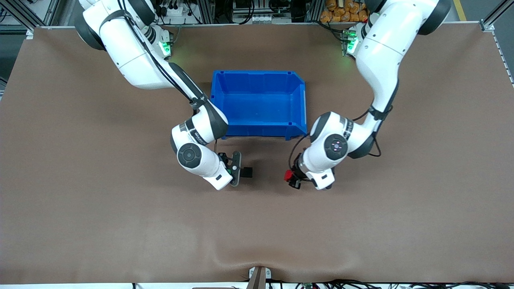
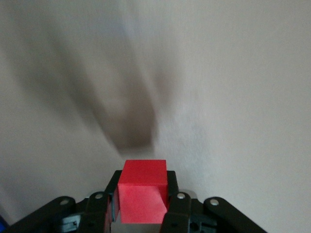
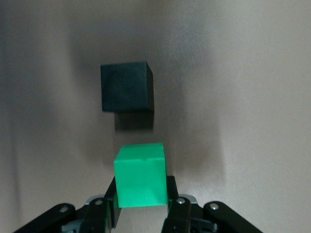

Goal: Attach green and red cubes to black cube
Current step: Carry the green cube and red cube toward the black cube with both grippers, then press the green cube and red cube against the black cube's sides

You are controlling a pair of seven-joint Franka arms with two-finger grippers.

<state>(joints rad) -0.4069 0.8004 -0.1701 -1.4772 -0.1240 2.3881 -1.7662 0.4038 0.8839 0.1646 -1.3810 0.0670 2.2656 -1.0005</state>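
The red cube hangs short of the black cube, so it's too early to let go. The red cube (image 1: 288,175) should stay held in my left gripper while I move it about 11 cm across, toward the black cube, and lower it about 4 cm until it touches the black cube (image 1: 247,172).
The black cube (image 1: 247,172) sits on the brown table, nearer to the front camera than the blue bin. My right gripper (image 1: 226,172) is low beside it and shut on the green cube (image 3: 140,174). In the right wrist view the black cube (image 3: 126,86) lies a short gap ahead of the green cube, not touching it. My left gripper (image 1: 291,179) is shut on the red cube (image 1: 288,175) and holds it low over the table, toward the left arm's end and apart from the black cube. The red cube (image 2: 143,191) fills the jaws in the left wrist view.
An open blue bin (image 1: 299,100) with nothing in it stands in the table's middle, between the two arms and farther from the front camera than the cubes. Bare brown table surrounds the cubes.
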